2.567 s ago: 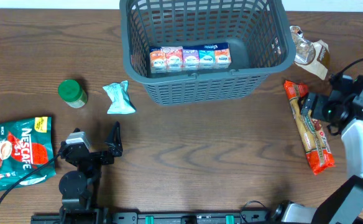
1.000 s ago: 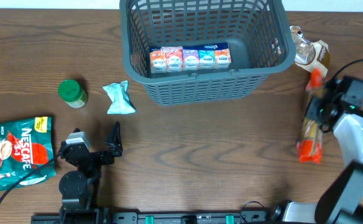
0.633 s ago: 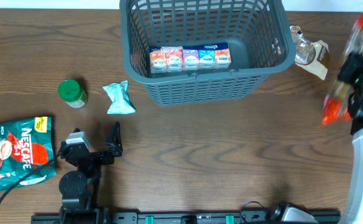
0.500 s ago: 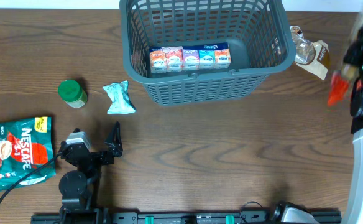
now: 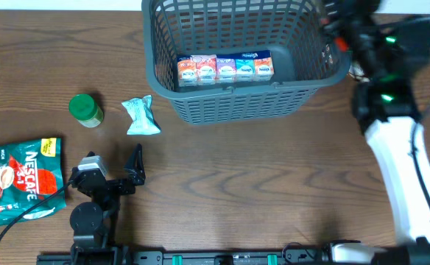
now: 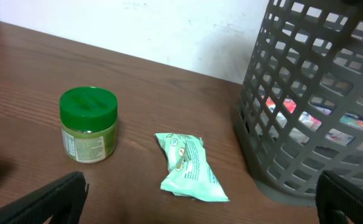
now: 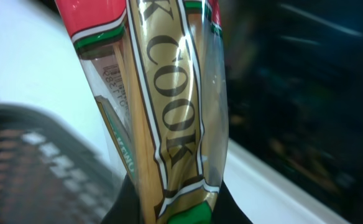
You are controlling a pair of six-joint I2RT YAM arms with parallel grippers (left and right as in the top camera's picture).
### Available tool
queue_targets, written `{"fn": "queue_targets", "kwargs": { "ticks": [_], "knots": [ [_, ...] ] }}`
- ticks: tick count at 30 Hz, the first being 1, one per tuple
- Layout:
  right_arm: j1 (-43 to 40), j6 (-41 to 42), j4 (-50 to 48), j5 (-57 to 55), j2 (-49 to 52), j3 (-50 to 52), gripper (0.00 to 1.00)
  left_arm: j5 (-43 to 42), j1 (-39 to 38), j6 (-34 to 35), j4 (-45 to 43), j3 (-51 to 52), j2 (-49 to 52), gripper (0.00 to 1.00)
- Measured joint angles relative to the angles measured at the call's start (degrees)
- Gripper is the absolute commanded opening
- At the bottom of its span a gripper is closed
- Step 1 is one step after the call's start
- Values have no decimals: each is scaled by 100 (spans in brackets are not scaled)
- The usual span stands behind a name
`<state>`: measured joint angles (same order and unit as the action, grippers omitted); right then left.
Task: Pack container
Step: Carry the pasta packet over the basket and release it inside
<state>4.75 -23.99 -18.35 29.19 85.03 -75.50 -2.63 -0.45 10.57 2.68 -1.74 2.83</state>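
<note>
I should move the spaghetti pack about 10 cm to the left and about 10 cm down before my right gripper lets go of it, because the spaghetti pack's red end hangs over the basket's rim.
The container is a dark grey slotted basket at the back middle of the table, also seen at the right of the left wrist view. My right gripper is shut on a long spaghetti pack with a red, green and gold label, and holds it raised by the basket's right rim. In the overhead view only a red end of the pack shows, blurred. My left gripper rests open at the front left with nothing between its fingers.
A row of small colourful cartons lies inside the basket. Left of it are a mint green packet and a green-lidded jar. A red and green Nescafe bag lies at the front left edge.
My right gripper has lifted the spaghetti pack off the table at the right and swung it up and left to the basket's right rim. The left arm has not moved.
</note>
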Motion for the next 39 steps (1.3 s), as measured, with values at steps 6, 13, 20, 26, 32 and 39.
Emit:
{"fn": "queue_targets", "kwargs": {
  "ticks": [6, 13, 20, 26, 32, 39],
  "knots": [
    [538, -337, 120, 417, 621, 0, 1, 2, 0, 0, 0, 0, 0, 98],
    [767, -365, 289, 490, 933, 2, 71, 0, 0, -2, 0, 0, 0, 99],
    [715, 168, 136, 522, 616, -76, 99, 2, 0, 0, -2, 0, 0, 99],
    [151, 863, 1296, 243, -197, -103, 99, 0, 0, -2, 0, 0, 0, 98],
    [-717, 1488, 2354, -647, -1023, -157, 99, 0, 0, 0, 0, 0, 0, 99],
    [-1598, 1908, 3080, -1451, -1034, -188, 99, 0, 0, 0, 0, 0, 0, 98]
  ]
}}
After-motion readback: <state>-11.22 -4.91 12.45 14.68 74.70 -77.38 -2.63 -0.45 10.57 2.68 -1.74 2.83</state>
